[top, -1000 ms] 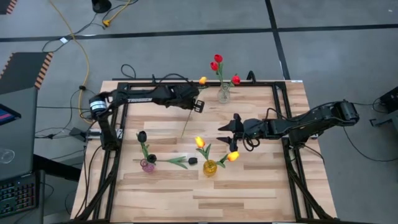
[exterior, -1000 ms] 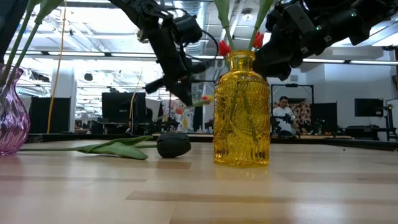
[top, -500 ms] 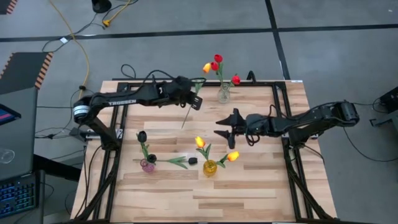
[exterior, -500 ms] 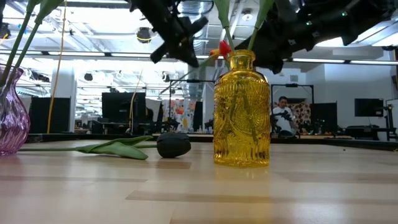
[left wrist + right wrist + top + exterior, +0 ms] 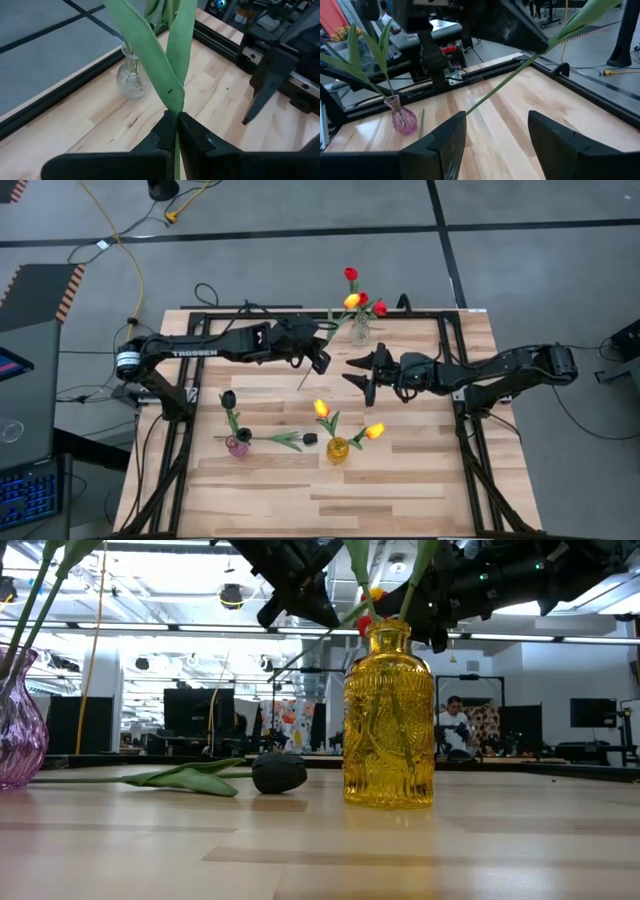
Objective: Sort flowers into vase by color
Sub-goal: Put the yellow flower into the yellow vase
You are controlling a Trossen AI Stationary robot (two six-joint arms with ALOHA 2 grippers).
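Observation:
My right gripper should next sort the tulip into the yellow vase (image 5: 338, 448), so it will grab the stem of the yellow-orange tulip (image 5: 351, 301) below the leaves.
A yellow-orange tulip (image 5: 351, 301) hangs over the table's far middle, its head next to the clear vase (image 5: 359, 330). That vase holds red tulips (image 5: 351, 274). My left gripper (image 5: 318, 352) is shut on the yellow-orange tulip. My right gripper (image 5: 360, 370) stands open just right of it, with nothing between its fingers (image 5: 451, 140). The yellow vase (image 5: 338, 448) holds two yellow tulips (image 5: 321, 408). Two black tulips (image 5: 228, 398) stand in the pink vase (image 5: 237, 445). Another black tulip (image 5: 309, 438) lies flat on the table between those two vases. My left gripper pinches the tulip's thin stem (image 5: 176, 116) between its two fingers, right below where the long leaves branch off. The fingers come from the table's left, slanting down, and lie across the stem. The flower is lifted clear and tilted, head toward the clear vase, cut end (image 5: 300, 385) toward the near side.
A black frame rail (image 5: 300, 313) runs along the table's far edge behind the clear vase. Bare wood (image 5: 400, 490) lies along the near side. In the low view, the lying black tulip's head (image 5: 279, 772) rests left of the yellow vase (image 5: 388, 720).
My left gripper has risen and swung toward the table's right, carrying the yellow-orange tulip, which has turned so that its head is now beside the red ones at the clear vase. My right gripper, still open, has drifted toward the far edge.

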